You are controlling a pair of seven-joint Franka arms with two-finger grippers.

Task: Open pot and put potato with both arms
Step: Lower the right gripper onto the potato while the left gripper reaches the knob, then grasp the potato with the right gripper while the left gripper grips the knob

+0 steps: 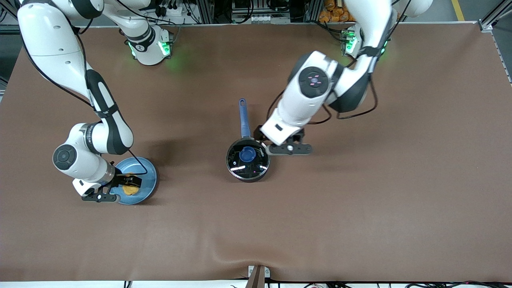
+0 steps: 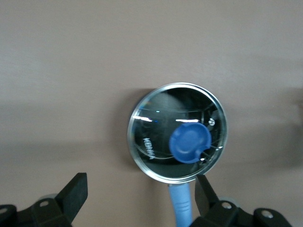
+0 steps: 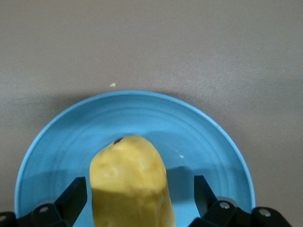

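The black pot needs to be uncovered for the potato (image 1: 130, 189), so my left gripper should grip the glass lid by its blue knob (image 1: 248, 154) next.
The black pot (image 1: 248, 161) stands mid-table with its glass lid and blue knob (image 1: 248, 154) on it; its blue handle (image 1: 243, 118) points toward the robots' bases. My left gripper (image 1: 267, 136) hovers open and empty beside the pot, toward the left arm's end. In the left wrist view the lid (image 2: 177, 132) lies ahead of the open gripper (image 2: 140, 194), and the handle (image 2: 182, 205) runs just inside one finger. The yellow potato (image 1: 130, 189) lies on a blue plate (image 1: 148, 176). My right gripper (image 3: 137, 191) is low over the plate, open, with a finger on each side of the potato (image 3: 130, 184).
The blue plate (image 3: 199, 137) sits toward the right arm's end of the brown table, nearer the front camera than the pot. A small pale crumb (image 3: 112, 85) lies on the table beside the plate.
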